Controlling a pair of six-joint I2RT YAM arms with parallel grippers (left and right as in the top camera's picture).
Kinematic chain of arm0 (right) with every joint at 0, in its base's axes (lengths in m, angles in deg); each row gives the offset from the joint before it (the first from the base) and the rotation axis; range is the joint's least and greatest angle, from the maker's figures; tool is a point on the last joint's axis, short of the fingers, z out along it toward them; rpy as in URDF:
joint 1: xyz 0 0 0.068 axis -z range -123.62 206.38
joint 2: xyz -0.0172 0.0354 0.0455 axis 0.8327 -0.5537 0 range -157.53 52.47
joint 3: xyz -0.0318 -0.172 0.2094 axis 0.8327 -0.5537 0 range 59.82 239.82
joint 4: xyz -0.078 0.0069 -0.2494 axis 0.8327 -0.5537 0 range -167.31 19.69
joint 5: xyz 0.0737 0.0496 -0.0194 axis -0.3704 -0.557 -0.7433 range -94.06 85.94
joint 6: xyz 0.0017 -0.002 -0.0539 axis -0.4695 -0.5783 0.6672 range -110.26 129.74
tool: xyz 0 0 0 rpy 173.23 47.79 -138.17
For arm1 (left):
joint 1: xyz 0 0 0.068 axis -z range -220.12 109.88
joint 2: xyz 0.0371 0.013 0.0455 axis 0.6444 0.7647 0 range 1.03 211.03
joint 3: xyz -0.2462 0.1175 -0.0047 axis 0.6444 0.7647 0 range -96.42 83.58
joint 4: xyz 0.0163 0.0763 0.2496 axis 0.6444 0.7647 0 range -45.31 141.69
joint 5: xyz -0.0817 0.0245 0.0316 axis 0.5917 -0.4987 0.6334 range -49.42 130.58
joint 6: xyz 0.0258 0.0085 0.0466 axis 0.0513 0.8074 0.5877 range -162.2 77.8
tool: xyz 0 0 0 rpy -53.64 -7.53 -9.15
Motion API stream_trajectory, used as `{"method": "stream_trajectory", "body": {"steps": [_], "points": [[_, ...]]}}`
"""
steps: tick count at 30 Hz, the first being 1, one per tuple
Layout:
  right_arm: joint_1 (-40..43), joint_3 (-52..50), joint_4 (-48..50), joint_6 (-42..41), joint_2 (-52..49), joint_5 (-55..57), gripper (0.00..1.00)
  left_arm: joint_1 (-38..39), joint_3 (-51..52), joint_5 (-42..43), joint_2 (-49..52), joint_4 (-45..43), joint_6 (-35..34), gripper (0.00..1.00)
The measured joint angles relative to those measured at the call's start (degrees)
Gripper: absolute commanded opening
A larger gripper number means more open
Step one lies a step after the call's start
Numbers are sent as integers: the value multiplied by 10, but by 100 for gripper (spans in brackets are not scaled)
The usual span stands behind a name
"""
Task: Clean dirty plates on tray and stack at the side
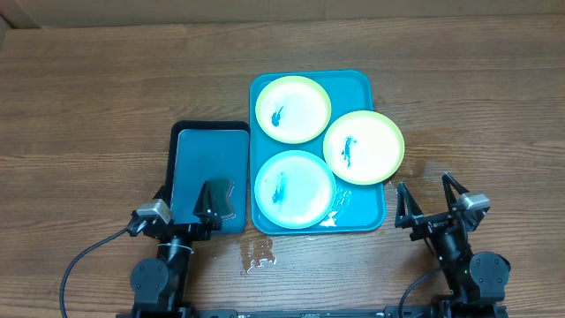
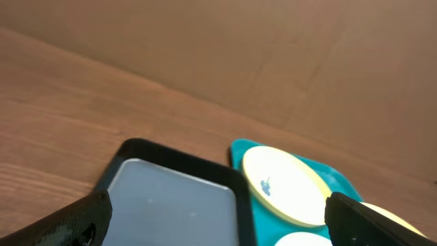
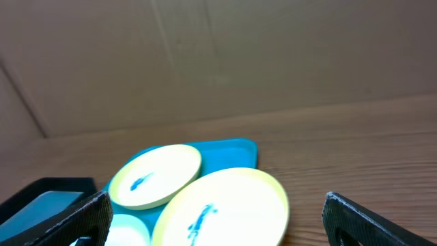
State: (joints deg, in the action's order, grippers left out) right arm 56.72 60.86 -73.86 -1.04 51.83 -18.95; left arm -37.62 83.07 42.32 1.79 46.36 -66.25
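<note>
My right gripper grabs the front plate's rim (image 1: 333, 198) on the right gripper's side next, since this leaves the plate's smeared side open to clean before stacking.
Three plates lie on the teal tray (image 1: 357, 88): one at the back (image 1: 293, 109), one at the right overhanging the rim (image 1: 364, 147), both yellow-green, and a pale blue one at the front (image 1: 294, 188). Each bears a blue smear. My left gripper (image 1: 214, 205) is open and empty over the near end of a small black-rimmed tray. My right gripper (image 1: 430, 205) is open and empty, right of the teal tray's front corner. The left wrist view shows the black-rimmed tray between my open fingers (image 2: 218, 222). The right wrist view shows the right plate (image 3: 225, 208) and back plate (image 3: 156, 175) between my open fingers (image 3: 218, 219).
A black-rimmed blue-grey tray (image 1: 208, 168) lies left of the teal tray, touching it. A small wet patch (image 1: 259, 254) is on the wooden table in front of the teal tray. Another wet spot sits on the teal tray's front right corner (image 1: 340, 212).
</note>
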Motion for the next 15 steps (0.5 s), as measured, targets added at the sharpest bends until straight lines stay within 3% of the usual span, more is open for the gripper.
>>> {"method": "stream_trajectory", "body": {"steps": [8, 11, 15], "points": [[0, 1, 21, -91, 0, -92, 100, 0, -9, 103, 0, -111, -14, 100], [0, 21, -12, -102, -3, -116, 100, 0, -58, 118, 6, -67, -11, 100], [0, 139, -101, -110, -48, -133, 100, 0, -208, 130, 73, 56, 10, 100]]}}
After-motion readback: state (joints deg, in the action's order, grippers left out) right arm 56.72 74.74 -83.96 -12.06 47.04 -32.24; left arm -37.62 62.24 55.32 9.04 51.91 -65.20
